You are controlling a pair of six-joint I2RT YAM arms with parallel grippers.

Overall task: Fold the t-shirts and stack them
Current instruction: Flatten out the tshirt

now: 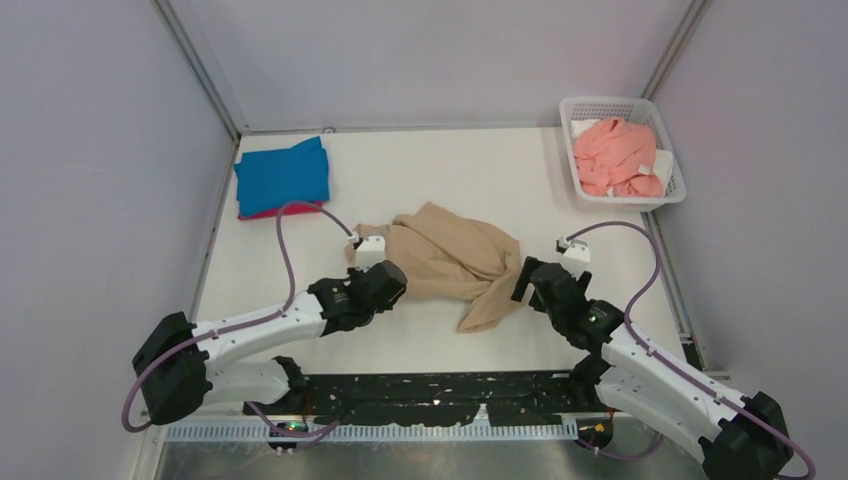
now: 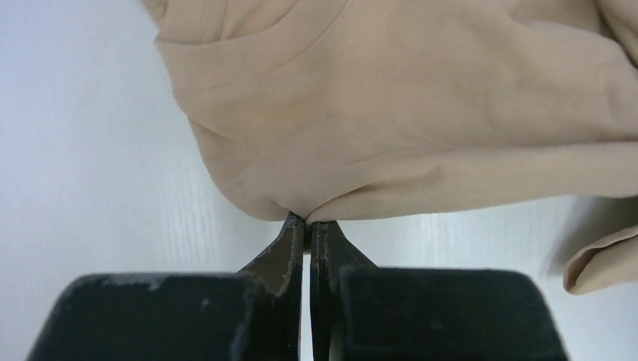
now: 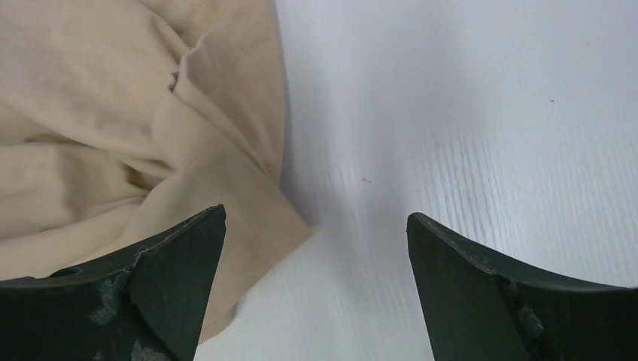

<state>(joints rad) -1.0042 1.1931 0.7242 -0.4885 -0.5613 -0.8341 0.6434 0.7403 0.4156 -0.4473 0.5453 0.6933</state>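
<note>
I would miss the shirt's folds if I closed now, because only a corner is between my right gripper's fingers. I will first reach toward the left in the wrist view.
A crumpled tan-beige t-shirt (image 1: 450, 258) lies in the middle of the table. My left gripper (image 1: 393, 272) is shut on its left edge; in the left wrist view the fingertips (image 2: 308, 222) pinch a fold of the tan cloth (image 2: 391, 113). My right gripper (image 1: 520, 280) is open and empty, right beside the shirt's right edge; the tan cloth (image 3: 113, 135) lies under and past its left finger (image 3: 177, 256). A folded bright blue t-shirt (image 1: 283, 175) lies at the back left on a magenta-red one (image 1: 266, 212). A salmon pink t-shirt (image 1: 620, 157) sits in the basket.
A white plastic mesh basket (image 1: 672, 190) stands at the back right corner, with white cloth under the pink shirt. Grey walls close the table at the back and both sides. Purple cables loop over both arms.
</note>
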